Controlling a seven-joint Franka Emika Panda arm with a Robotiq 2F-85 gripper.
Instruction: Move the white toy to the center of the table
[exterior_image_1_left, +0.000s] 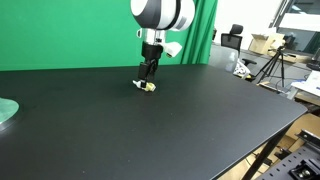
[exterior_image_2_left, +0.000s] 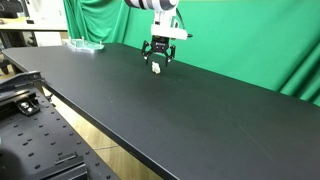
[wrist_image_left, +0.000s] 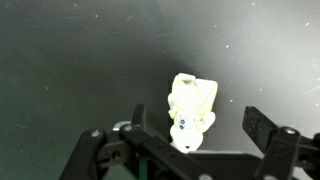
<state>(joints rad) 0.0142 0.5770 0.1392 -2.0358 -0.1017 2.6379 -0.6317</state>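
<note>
My gripper needs to go about 2 cm outward and about 1 cm lower before it closes on the toy: the white toy (exterior_image_1_left: 147, 87) is between my fingers, but my fingers are above the toy in an exterior view.
The white toy (exterior_image_1_left: 147, 87) is a small cream, lumpy figure lying on the black table (exterior_image_1_left: 200, 120), in its far part. It also shows in an exterior view (exterior_image_2_left: 156, 68) and in the wrist view (wrist_image_left: 192, 108). My gripper (exterior_image_1_left: 148, 76) hangs straight down right over it, low to the tabletop (exterior_image_2_left: 200, 110). In the wrist view the gripper (wrist_image_left: 197, 115) is open, with one finger on each side of the toy and a clear gap to the right-hand finger. The left-hand finger does not touch the toy.
A pale green disc (exterior_image_1_left: 5, 110) lies at one end of the table, also seen in an exterior view (exterior_image_2_left: 85, 45). A green curtain (exterior_image_1_left: 70, 30) hangs behind the table. A tripod and boxes (exterior_image_1_left: 270, 60) stand beyond one end of the table.
</note>
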